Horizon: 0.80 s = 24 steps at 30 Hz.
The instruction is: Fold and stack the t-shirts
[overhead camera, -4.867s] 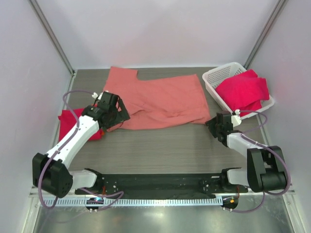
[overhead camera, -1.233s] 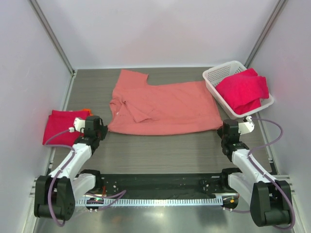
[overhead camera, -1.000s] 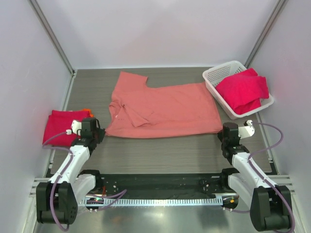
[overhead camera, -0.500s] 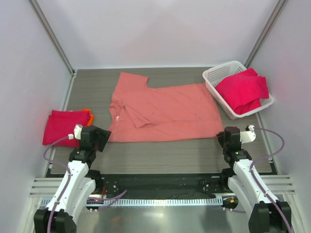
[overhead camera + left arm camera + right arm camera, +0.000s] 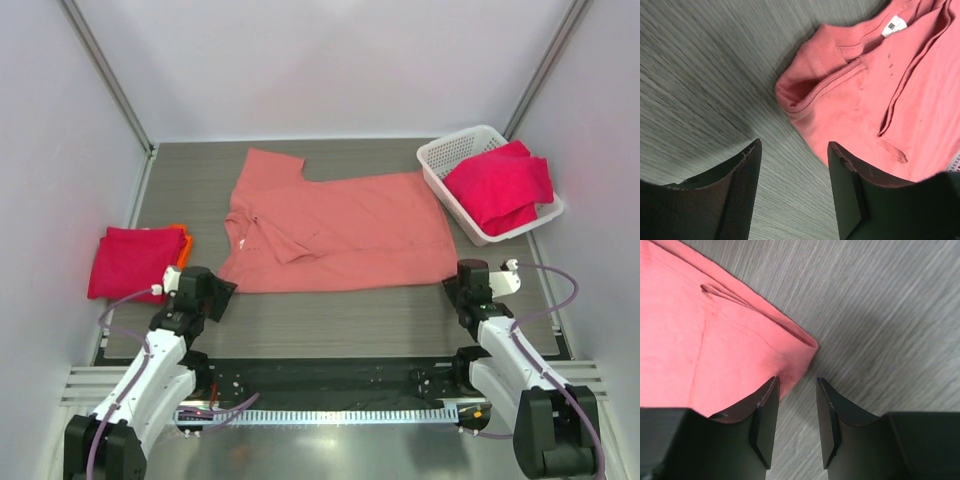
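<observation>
My right gripper grips the salmon-pink t-shirt's near corner farthest from the collar (image 5: pixel 452 277) (image 5: pixel 801 359) next, so that both grippers spread the shirt for folding.
A salmon-pink t-shirt (image 5: pixel 340 232) lies spread flat in the middle of the table, collar and white neck label (image 5: pixel 895 26) at its left end. My left gripper (image 5: pixel 213 296) stands open just off the shirt's near left corner, nothing between its fingers (image 5: pixel 745 175). My right gripper (image 5: pixel 462 283) is open too, at the shirt's near right corner (image 5: pixel 805 347), holding nothing. A folded crimson t-shirt (image 5: pixel 132 262) rests at the left edge. More crimson cloth (image 5: pixel 500 187) fills the basket.
A white mesh basket (image 5: pixel 450 160) stands at the back right, tilted against the right wall. An orange edge (image 5: pixel 183 232) peeks from under the folded red shirt. Side walls close in on left and right.
Both grippers dragged the pink shirt toward the near edge, then opened and let go of its corners. Both arms have since pulled back slightly toward their bases.
</observation>
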{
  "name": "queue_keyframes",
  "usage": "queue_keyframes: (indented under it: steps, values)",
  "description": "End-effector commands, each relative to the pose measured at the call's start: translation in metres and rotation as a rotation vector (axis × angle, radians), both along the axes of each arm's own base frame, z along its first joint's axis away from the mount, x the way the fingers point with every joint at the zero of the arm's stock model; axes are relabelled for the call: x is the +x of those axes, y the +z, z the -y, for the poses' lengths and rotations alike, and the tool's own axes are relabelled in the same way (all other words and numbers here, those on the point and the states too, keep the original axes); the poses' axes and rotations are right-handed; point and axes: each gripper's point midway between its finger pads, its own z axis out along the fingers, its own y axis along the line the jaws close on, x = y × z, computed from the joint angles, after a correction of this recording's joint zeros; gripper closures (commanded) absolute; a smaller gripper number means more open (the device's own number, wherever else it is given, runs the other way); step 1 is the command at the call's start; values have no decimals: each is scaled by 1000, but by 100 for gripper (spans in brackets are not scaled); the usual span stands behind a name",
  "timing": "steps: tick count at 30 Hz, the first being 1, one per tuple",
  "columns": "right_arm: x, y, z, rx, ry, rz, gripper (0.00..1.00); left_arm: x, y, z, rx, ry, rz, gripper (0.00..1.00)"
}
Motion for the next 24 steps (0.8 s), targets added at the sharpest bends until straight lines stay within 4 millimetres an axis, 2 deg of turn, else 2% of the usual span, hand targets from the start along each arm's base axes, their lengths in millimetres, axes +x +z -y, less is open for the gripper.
queue_keyframes:
  steps: [1,8,17,20,21,22,23,24]
  values:
    - [12,5,-2,20,-10,18,59,10,4,2,-7,18,46,44]
    - [20,16,-1,32,-28,76,60,13,-2,3,9,20,46,45]
    - [24,24,-8,63,-1,132,59,25,-9,-11,71,84,68,50]
    - [26,24,-10,66,14,136,56,31,-9,-11,64,91,90,70]
    - [26,24,-11,69,14,135,52,33,-8,-10,64,93,96,88]
    - [27,23,-11,70,15,136,52,34,-7,-11,68,95,98,96]
    - [27,22,-12,74,18,135,52,36,-5,-12,74,98,102,100]
    - [30,22,-15,90,22,140,52,35,-5,-13,81,100,97,100]
